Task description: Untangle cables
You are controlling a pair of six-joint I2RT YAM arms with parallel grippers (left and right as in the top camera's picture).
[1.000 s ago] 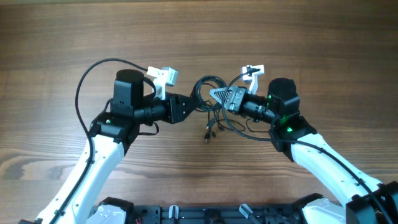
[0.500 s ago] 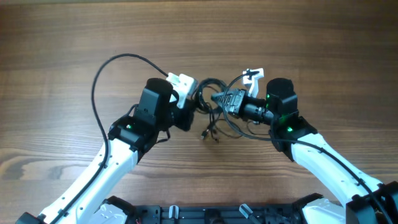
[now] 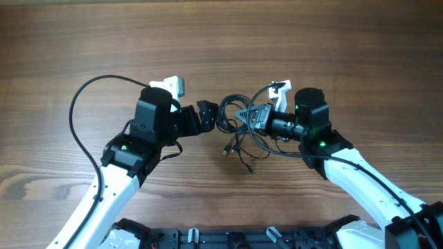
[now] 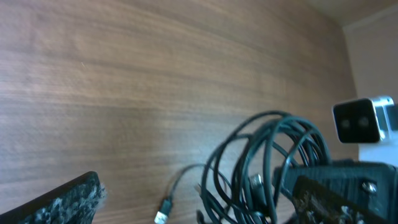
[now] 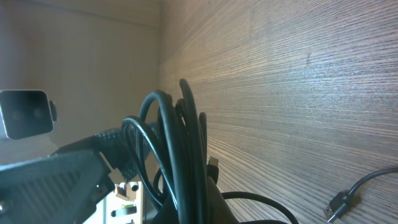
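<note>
The coil's loops crowd one finger and are ahead of both fingers, so it isn't time to close yet. The left gripper should move about 6 cm across toward the right gripper and the cables it holds first, then close on the cables.
The cables (image 3: 225, 119) are thin black cords bunched into one tangled coil at the table's middle, with loose plug ends (image 3: 229, 146) trailing toward the front. My right gripper (image 3: 243, 113) is shut on the coil's right side; in the right wrist view the loops (image 5: 181, 155) rise straight out of its jaws. My left gripper (image 3: 210, 115) stands wide open just left of the coil. In the left wrist view one finger (image 4: 65, 200) shows at the lower left, the coil (image 4: 267, 155) hangs ahead to the right, and a plug end (image 4: 163, 215) lies on the wood.
The wooden table (image 3: 360, 55) stretches around both arms. The left arm's thick black wire (image 3: 77, 117) arcs out to the left. The right wrist camera (image 4: 364, 121) shows white beyond the coil. Another plug end (image 5: 339, 201) lies at the right.
My left gripper, shut against the coil half a second ago, has opened and drawn back left. A loose cord end now trails further toward the front. The right arm has hardly moved.
</note>
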